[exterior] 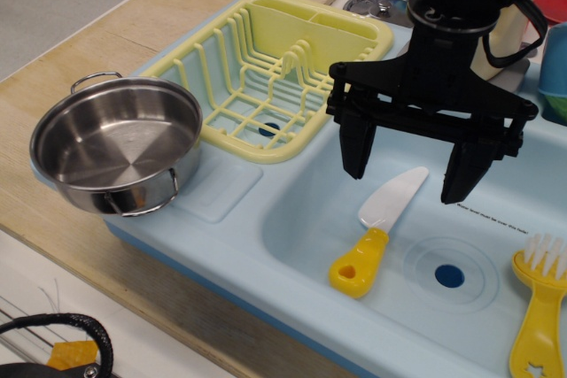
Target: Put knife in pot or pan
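Observation:
I will next use my gripper to take the knife by its yellow handle [361, 258], and then I will put the knife in the shiny steel pot [115, 143].
The knife [376, 232] lies flat in the light blue sink basin [301, 227], white blade pointing up-right, yellow handle with a hole toward the front. The shiny steel pot [115, 143] with two wire loop handles stands empty on the sink unit's left corner. My black gripper [410, 179] hangs open over the basin, its two fingers pointing down just above the knife's blade end, one finger [356, 152] to the left and the other to the right. It holds nothing.
A yellow dish rack [275, 77] sits between the pot and the basin. A yellow brush with white bristles [539, 307] lies at the basin's right. A small steel lid [376, 4] rests behind the rack. The drain hole [449, 275] is right of the knife.

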Robot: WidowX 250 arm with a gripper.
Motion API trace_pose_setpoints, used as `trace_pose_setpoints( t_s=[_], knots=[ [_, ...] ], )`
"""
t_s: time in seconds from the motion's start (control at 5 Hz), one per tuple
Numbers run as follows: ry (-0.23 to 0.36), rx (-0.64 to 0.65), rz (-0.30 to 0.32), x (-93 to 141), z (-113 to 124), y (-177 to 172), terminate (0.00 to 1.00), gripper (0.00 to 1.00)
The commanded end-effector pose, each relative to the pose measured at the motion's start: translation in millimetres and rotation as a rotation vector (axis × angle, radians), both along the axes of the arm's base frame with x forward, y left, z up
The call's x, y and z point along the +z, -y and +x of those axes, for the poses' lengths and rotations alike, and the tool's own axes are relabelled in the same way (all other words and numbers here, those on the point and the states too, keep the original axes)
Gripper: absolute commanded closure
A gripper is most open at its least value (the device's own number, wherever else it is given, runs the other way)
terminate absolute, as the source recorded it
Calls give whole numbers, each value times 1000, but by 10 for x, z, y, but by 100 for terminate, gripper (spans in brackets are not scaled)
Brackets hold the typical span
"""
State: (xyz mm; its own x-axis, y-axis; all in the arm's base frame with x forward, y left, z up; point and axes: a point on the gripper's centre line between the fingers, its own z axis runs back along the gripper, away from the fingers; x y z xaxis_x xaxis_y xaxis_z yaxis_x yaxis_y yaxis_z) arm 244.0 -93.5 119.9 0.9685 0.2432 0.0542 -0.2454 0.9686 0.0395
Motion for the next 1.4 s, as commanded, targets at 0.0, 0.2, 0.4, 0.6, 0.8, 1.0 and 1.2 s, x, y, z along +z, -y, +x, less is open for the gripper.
trace_pose_setpoints(
  t_s=[0.0, 0.2, 0.4, 0.6, 0.8, 1.0, 1.2],
  knots=[
    [0, 0, 0, 0, 0, 0, 0, 0],
    [20, -20, 73, -106, -104, 60, 0, 0],
    [26, -11, 73, -228, -151, 35, 0, 0],
    [33, 5, 53, -306, -185, -1, 0, 0],
    [37, 7, 31, -368, -185, -41, 0, 0],
    [46, 3, 3, -465, -177, -54, 0, 0],
    [42, 13, -15, -514, -172, -57, 0, 0]
  ],
)
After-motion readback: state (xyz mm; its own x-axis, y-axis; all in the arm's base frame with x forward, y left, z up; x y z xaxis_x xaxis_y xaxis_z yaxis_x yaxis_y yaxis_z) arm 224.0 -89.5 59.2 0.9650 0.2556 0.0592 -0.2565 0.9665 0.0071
